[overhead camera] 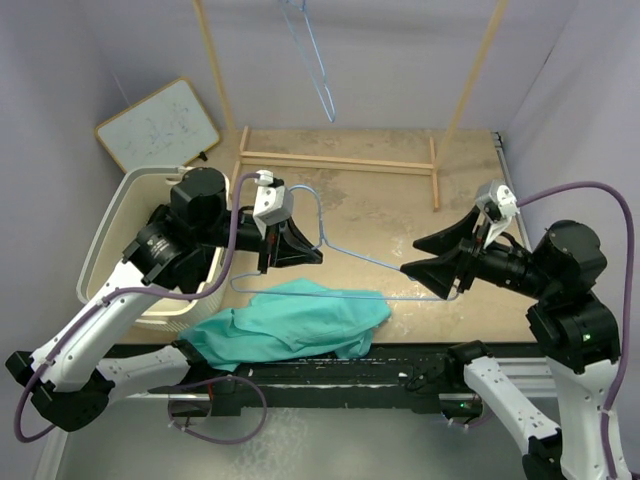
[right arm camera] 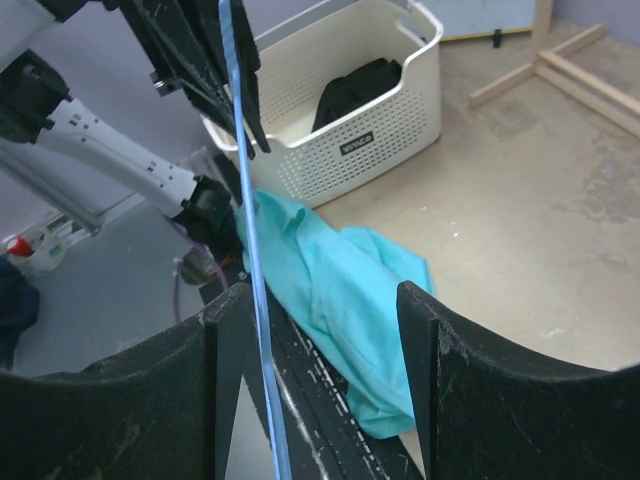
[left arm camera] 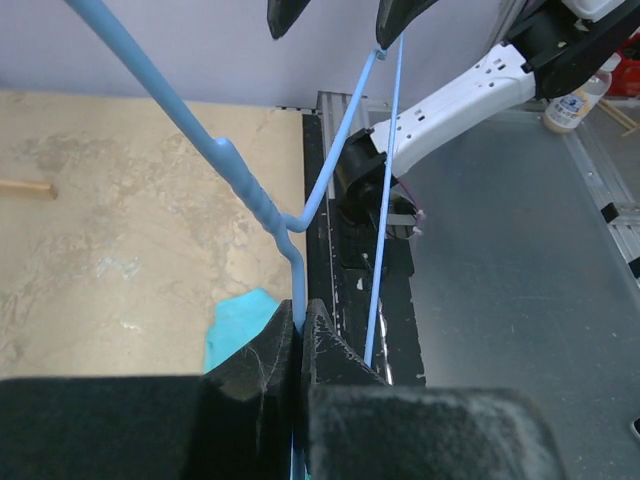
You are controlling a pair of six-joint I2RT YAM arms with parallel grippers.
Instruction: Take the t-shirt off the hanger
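I should next grip the hanger with my right gripper by the sloping wire near its far end (overhead camera: 398,267) (right arm camera: 261,305), so the hook stays free to hang on the rack.
The light blue wire hanger (overhead camera: 350,255) is bare and held above the table between my two grippers. My left gripper (overhead camera: 318,255) is shut on the hanger's neck just below the twisted part (left arm camera: 250,185), seen between its fingertips in the left wrist view (left arm camera: 300,318). My right gripper (overhead camera: 410,256) is open at the hanger's right end; the wire (right arm camera: 245,170) passes close to the left finger of the gripper (right arm camera: 325,300) without being clamped. The teal t-shirt (overhead camera: 290,320) lies crumpled on the table's near edge below the hanger, off it; it also shows in both wrist views (right arm camera: 330,270) (left arm camera: 235,325).
A white laundry basket (overhead camera: 120,195) stands at the left, with a dark garment (right arm camera: 350,85) inside. A wooden rack (overhead camera: 340,160) stands at the back with another wire hanger (overhead camera: 315,60) hanging from it. A whiteboard (overhead camera: 160,125) leans at the back left.
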